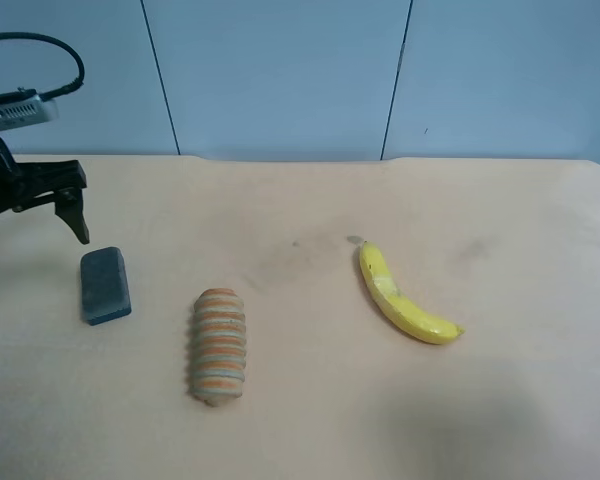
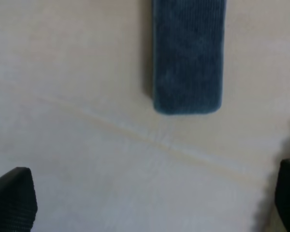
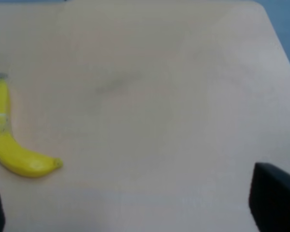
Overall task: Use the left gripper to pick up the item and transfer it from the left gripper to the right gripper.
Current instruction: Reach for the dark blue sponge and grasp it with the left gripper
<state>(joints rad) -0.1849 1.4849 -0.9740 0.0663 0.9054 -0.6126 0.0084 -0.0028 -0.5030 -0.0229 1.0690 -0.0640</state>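
My left gripper grips the dark block by its long sides next, to hand it over to my right gripper.
The item (image 1: pixel 105 285), a small dark block with a blue side, lies flat on the table near the exterior high view's left edge. In the left wrist view it (image 2: pixel 188 53) shows as a dark blue fuzzy rectangle. My left gripper (image 1: pixel 75 215) hovers just behind the item, apart from it. Its jaws are open and empty in the left wrist view (image 2: pixel 150 203), with the item ahead of the fingertips (image 2: pixel 12 200). My right gripper (image 3: pixel 135 208) is open and empty above bare table, and it is out of the exterior high view.
An orange-striped ridged roll (image 1: pixel 217 345) lies to the right of the item. A yellow banana (image 1: pixel 405 300) lies further right and also shows in the right wrist view (image 3: pixel 9 140). The beige table (image 1: pixel 310 200) ends at a pale blue wall behind.
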